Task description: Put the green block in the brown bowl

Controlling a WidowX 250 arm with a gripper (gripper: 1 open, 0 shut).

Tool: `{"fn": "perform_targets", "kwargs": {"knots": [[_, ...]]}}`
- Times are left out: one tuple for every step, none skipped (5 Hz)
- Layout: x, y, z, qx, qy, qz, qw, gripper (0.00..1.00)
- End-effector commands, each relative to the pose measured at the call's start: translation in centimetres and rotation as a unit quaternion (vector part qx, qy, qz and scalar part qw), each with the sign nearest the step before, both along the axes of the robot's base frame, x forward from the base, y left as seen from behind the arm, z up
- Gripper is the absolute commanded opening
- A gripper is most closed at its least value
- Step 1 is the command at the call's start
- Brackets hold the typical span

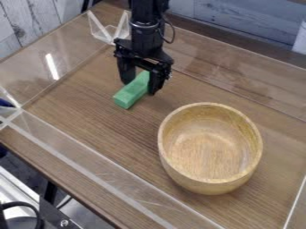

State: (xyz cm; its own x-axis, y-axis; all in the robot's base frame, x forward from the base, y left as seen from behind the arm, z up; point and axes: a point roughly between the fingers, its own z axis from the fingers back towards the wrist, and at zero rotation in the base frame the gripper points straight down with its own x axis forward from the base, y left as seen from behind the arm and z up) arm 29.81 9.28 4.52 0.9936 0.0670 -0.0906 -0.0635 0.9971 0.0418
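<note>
I should put the green block in the brown bowl, and for that I will next grip the green block point(129, 93) with my gripper by one end point(141, 77).
The green block point(129, 93) lies flat on the wooden table, left of centre, its far end between the fingers of my gripper point(140, 83). My gripper points straight down from the black arm and stands open, its two fingers straddling the block's upper end, low over the table. I cannot tell whether the fingers touch the block. The brown bowl point(212, 148) sits empty at the lower right, well apart from the block and the gripper.
Clear acrylic walls point(72, 161) fence the table along the front and left sides. A wooden plank wall point(30, 22) stands at the back left. Bare wood table point(84, 125) lies between block and front wall.
</note>
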Motion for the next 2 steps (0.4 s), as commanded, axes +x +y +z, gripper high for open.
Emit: {"fn": "perform_targets", "kwargs": {"knots": [[0.65,0.46,1.44,0.009,-0.027,0.002,0.9996,1.0],[0.58,0.54,1.42,0.009,-0.028,0.003,0.9996,1.0]]}}
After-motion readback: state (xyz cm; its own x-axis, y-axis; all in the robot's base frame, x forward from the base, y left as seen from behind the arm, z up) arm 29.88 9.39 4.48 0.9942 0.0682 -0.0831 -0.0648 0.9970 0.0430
